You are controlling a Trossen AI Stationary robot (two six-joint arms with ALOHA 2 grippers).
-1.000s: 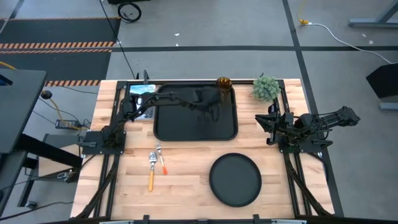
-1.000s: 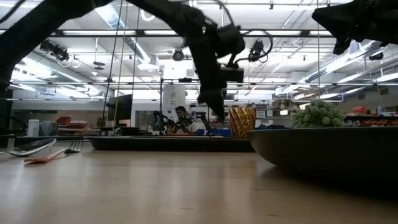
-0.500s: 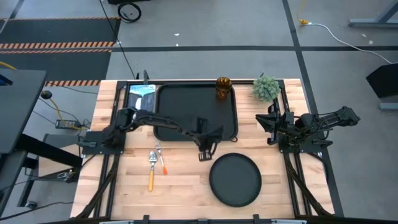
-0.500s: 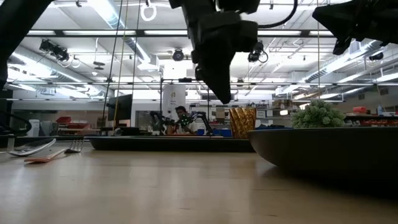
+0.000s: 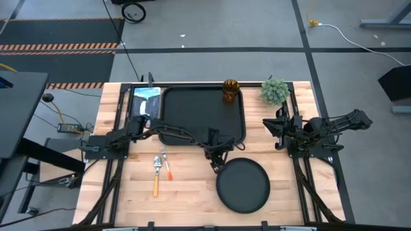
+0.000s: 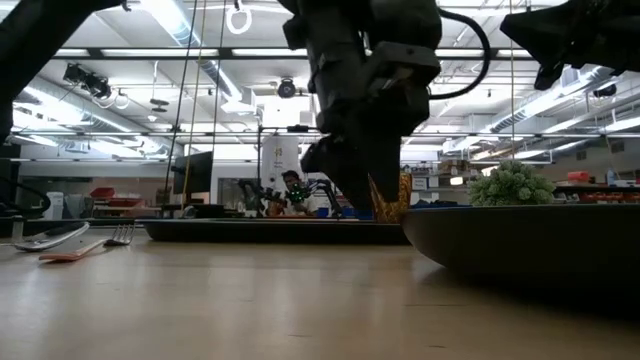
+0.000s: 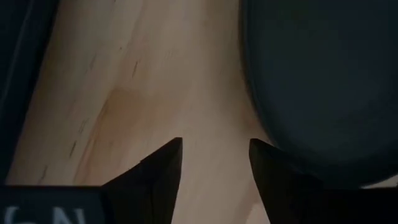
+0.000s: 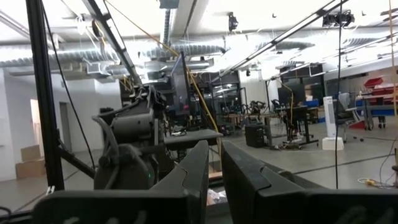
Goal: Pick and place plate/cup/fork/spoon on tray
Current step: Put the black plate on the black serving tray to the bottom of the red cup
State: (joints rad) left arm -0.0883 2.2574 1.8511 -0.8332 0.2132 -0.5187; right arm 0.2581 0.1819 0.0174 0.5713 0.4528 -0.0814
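The robot needs to set the plate on the black tray (image 5: 192,122), so its left gripper needs to grab the plate by its rim (image 5: 221,171).
The round black plate (image 5: 243,186) lies flat on the wooden table near its front edge. My left gripper (image 5: 216,165) is open just off the plate's far-left rim (image 7: 267,124), its fingers low over bare wood. The amber cup (image 5: 231,90) stands in the far right corner of the black tray (image 5: 192,122). The fork (image 5: 168,169) and the spoon (image 5: 156,177) lie side by side on the table, left of the plate. My right gripper (image 5: 273,128) is shut and waits at the table's right side.
A green potted plant (image 5: 274,90) stands at the far right corner, right of the tray. A flat blue-and-white object (image 5: 146,97) lies left of the tray. Bare wood stretches between the cutlery and the plate.
My left gripper has left the far right part of the tray near the cup, travelled toward the table's near edge and come down beside the plate's far-left rim. Its fingers have opened on the way. The cup has stayed on the tray.
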